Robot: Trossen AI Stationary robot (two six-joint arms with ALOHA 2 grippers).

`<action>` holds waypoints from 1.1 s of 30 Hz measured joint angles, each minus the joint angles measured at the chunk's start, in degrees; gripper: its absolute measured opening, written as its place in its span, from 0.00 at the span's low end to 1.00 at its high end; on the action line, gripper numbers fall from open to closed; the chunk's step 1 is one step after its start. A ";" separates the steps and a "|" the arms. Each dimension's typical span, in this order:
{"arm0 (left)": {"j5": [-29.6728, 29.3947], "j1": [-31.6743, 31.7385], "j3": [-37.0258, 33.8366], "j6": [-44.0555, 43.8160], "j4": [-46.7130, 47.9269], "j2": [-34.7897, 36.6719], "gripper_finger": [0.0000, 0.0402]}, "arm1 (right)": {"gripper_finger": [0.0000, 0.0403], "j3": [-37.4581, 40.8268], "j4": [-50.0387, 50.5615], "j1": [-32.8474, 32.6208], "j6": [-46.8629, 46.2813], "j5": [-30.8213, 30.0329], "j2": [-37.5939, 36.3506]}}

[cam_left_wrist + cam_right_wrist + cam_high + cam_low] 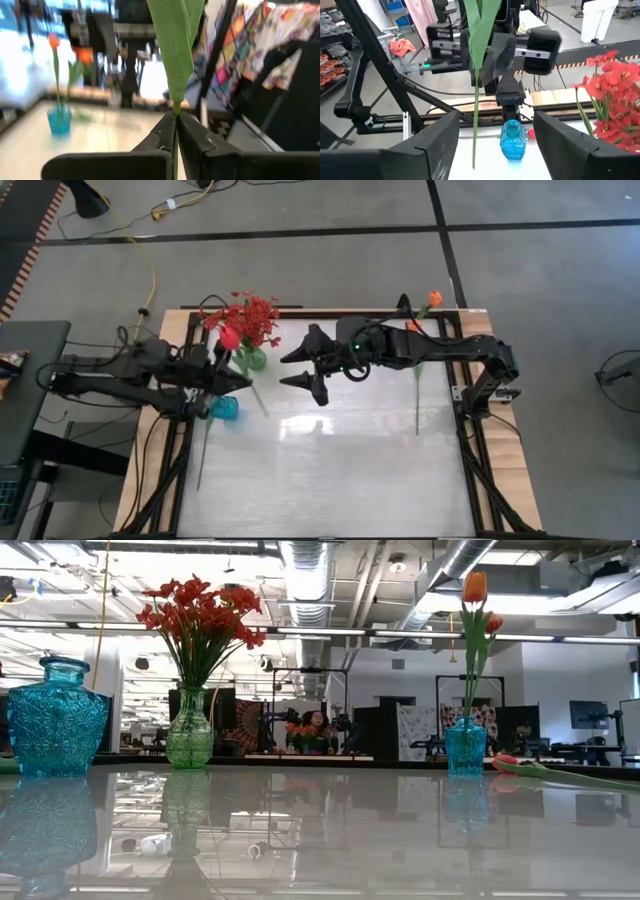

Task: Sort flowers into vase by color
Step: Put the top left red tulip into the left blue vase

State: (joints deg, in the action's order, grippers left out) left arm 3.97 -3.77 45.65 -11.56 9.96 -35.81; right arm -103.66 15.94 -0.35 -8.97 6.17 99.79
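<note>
I need to move the tulip about 11 cm across, over the big blue vase [226, 408], and lower it about 10 cm into the vase with my left gripper before releasing it, since the tulip's stem tip [265, 414] hangs beside that vase.
My left gripper [222, 370] is shut on a red-pink tulip [230, 337], held high beside the green glass vase [252, 360] of red sprays [200, 615], its stem tip beside the big blue vase [226, 408]. The tulip is out of the low view. My right gripper [305, 368] is open and empty over the table's middle, facing the left gripper. Two orange tulips [474, 588] stand in a small blue vase [465, 747] at the far right. Another tulip [520, 766] lies flat on the table beside that vase, its stem [418, 400] running toward the near edge. My left gripper pinches the tulip's thin green stem [176, 111] between its two fingers, right where the long leaf [175, 45] starts. The fingers come level from the table's left and lie across the stem. The tulip is about upright and lifted clear, its long lower stem [475, 125] hanging free below the fingers.
The shiny table top [340, 460] lies bare toward the near edge. The table's black frame rails [470, 440] run along both sides. The right arm [440, 350] reaches over the small blue vase at the far right.
</note>
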 joint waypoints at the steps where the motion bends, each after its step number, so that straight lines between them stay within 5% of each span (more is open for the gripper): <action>1: 0.49 0.02 0.00 -1.25 3.32 1.42 0.00 | 0.70 0.00 0.33 -0.18 0.00 -0.01 0.02; 17: -14.01 0.00 0.00 -2.47 32.29 21.66 0.00 | 0.70 0.00 0.44 -0.40 0.46 0.03 0.07; 33: -17.66 0.00 -4.05 -1.07 39.23 22.73 0.00 | 0.70 0.00 0.36 -0.27 0.57 1.52 0.09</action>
State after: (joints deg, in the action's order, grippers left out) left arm -13.69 -3.77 41.60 -12.62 49.19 -13.08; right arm -103.66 16.30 -0.62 -8.40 7.68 99.88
